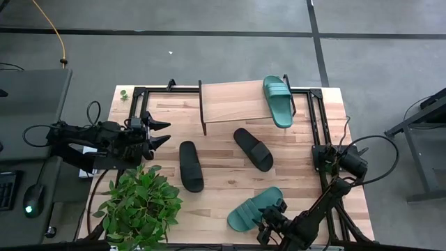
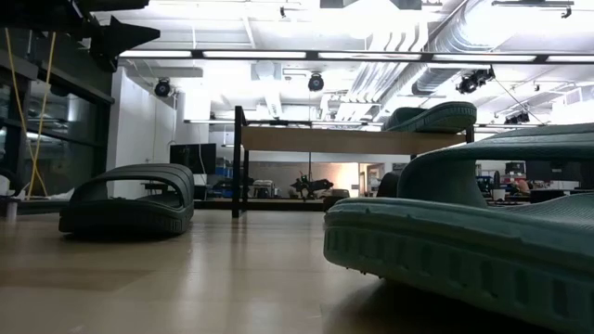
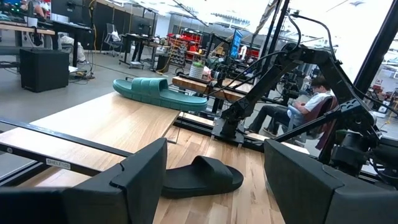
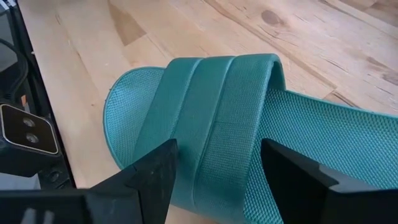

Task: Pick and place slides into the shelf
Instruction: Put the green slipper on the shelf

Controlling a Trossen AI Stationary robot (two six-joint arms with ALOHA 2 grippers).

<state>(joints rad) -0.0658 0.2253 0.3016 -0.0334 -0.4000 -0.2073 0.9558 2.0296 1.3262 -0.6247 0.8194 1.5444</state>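
Observation:
I need to close my right gripper on the teal slide now. Its fingers reach below the strap's top (image 4: 222,66) on either side of the strap's rear edge, so they would hold the slide.
A teal slide (image 1: 252,208) lies sole-down near the table's front edge. My right gripper (image 4: 217,165) is open over its toe end, slanting down, one finger on each side of the wide strap (image 4: 211,106); I see no touch. A second teal slide (image 1: 277,101) lies flat on the shelf's (image 1: 230,101) wood top at its right end. Two black slides (image 1: 191,166) (image 1: 253,148) rest sole-down on the table in front of the shelf. My left gripper (image 1: 162,132) waits open and level at the table's left edge.
A potted green plant (image 1: 139,206) stands at the front left corner. Black frame rails (image 1: 317,118) run along the table's sides and back. A small camera block (image 4: 28,134) sits at the front edge beside the teal slide. Bare wood lies between the slides.

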